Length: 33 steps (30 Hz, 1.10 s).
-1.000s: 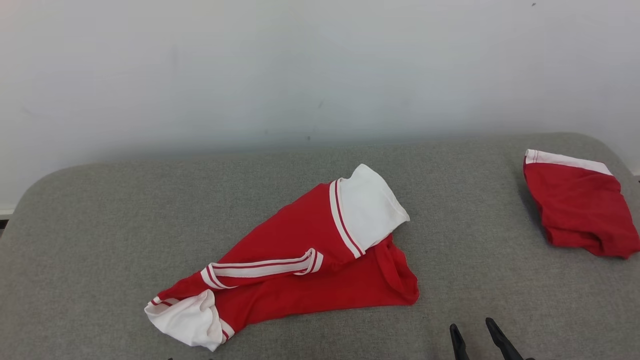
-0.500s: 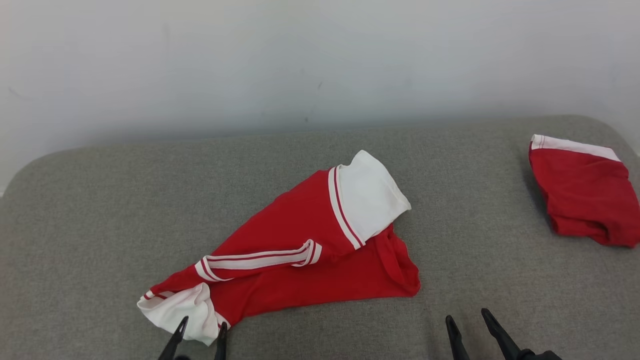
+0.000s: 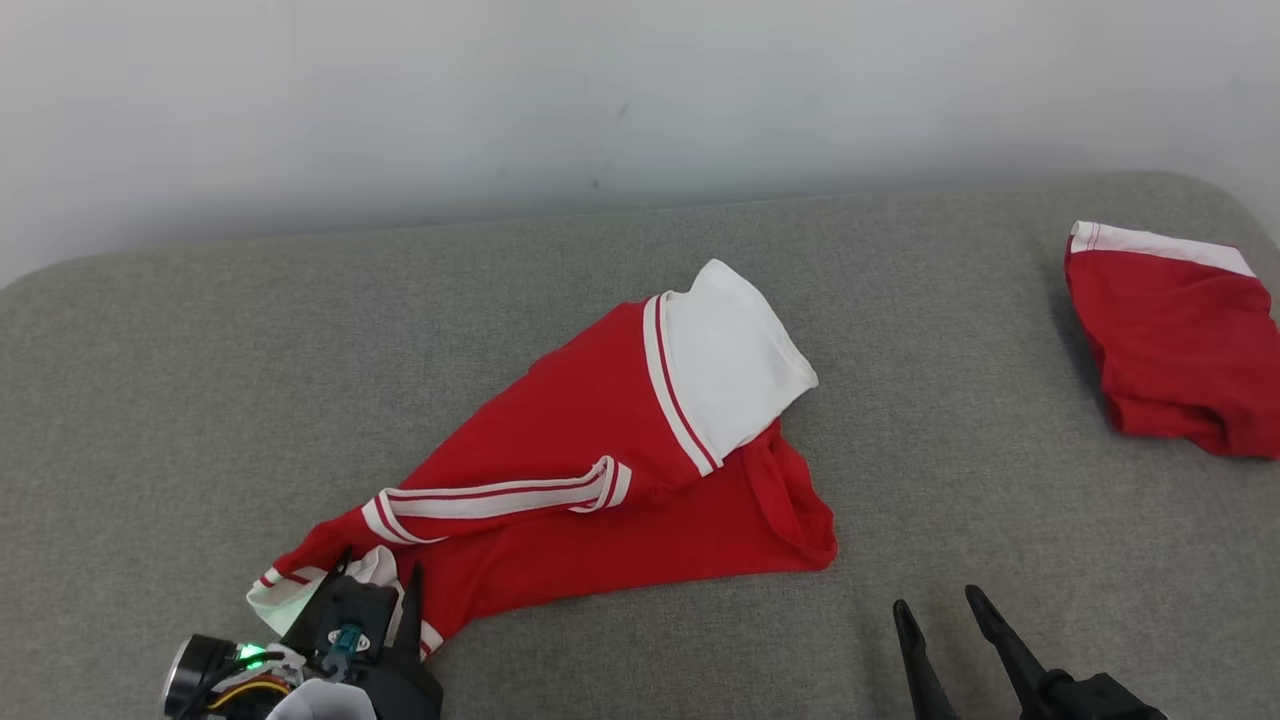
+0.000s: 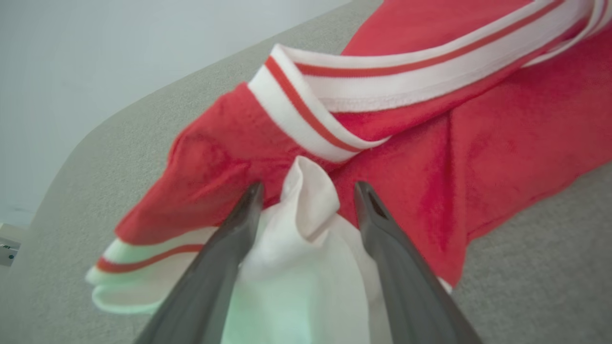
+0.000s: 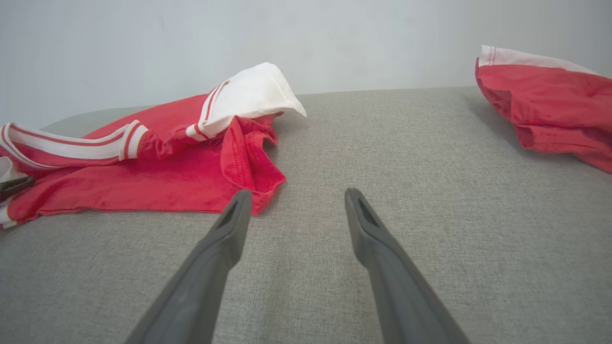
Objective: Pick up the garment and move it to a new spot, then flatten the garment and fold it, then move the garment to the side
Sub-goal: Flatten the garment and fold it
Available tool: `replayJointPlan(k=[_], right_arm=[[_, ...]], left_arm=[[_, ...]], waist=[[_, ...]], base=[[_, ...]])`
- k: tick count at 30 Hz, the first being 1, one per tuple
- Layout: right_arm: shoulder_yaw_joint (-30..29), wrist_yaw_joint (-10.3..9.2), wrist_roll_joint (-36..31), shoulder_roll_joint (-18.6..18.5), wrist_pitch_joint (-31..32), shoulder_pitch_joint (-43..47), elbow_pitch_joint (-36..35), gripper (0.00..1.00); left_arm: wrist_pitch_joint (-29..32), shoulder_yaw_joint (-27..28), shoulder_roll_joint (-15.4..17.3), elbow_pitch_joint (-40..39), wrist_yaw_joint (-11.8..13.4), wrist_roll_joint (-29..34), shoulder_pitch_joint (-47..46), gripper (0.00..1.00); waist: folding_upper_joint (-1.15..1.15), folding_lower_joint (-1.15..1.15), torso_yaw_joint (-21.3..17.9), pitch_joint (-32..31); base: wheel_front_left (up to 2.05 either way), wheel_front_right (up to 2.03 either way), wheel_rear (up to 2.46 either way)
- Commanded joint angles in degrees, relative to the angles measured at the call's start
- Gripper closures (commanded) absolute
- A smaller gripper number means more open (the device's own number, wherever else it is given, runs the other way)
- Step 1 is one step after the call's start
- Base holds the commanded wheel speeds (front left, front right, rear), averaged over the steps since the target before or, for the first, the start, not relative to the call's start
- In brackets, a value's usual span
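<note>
My right gripper pinches the garment's red hem corner point(image 3: 818, 542) point(image 5: 267, 192) next, because the corner stands up in a loose fold while the cloth beside it lies flat.
A crumpled red garment point(image 3: 600, 440) with white sleeves and white striped trim lies in the middle of the grey cushion point(image 3: 180, 400). My left gripper point(image 3: 380, 575) is open at the garment's near-left end. Its fingers straddle a raised fold of the white sleeve point(image 4: 306, 205), which stands between the jaws in the left wrist view, where the left gripper point(image 4: 310, 185) points at the red cloth point(image 4: 502, 143). My right gripper point(image 3: 937, 600) is open and holds nothing. It hovers over bare cushion just right of the garment's near-right corner point(image 5: 258, 191), with the red hem beside it.
A second red garment point(image 3: 1170, 340) with a white band lies folded at the cushion's far right, also in the right wrist view point(image 5: 550, 95). A pale wall point(image 3: 640, 90) runs behind the cushion. Bare grey cushion lies between the two garments.
The head camera has tilted down. My left gripper has come up from the bottom edge and reached the white sleeve end, now straddling it. The right gripper has barely moved.
</note>
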Motion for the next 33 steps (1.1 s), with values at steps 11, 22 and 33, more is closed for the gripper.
replayJointPlan(k=[11,22,33], right_arm=[[5.82,-0.06,2.63,-0.1,-0.07,-7.37,7.81,0.0],[9.43,-0.06,2.92,0.95,-0.06,-19.87,27.77,0.53],[5.49,-0.06,12.65,-0.96,-0.08,-16.22,17.89,1.0]], left_arm=[[-5.48,1.41,-0.05,-8.98,0.08,-4.72,5.62,1.0],[-9.64,3.64,-0.04,-18.51,-1.89,-11.75,10.87,1.0],[-10.77,7.48,-1.27,-24.07,-6.05,-22.5,12.66,1.0]], waist=[[-0.01,-0.01,2.34,1.07],[-0.01,-0.01,6.24,1.4],[-0.01,-0.01,3.79,-3.88]], base=[[0.0,0.0,0.0],[0.0,0.0,0.0],[0.0,0.0,0.0]])
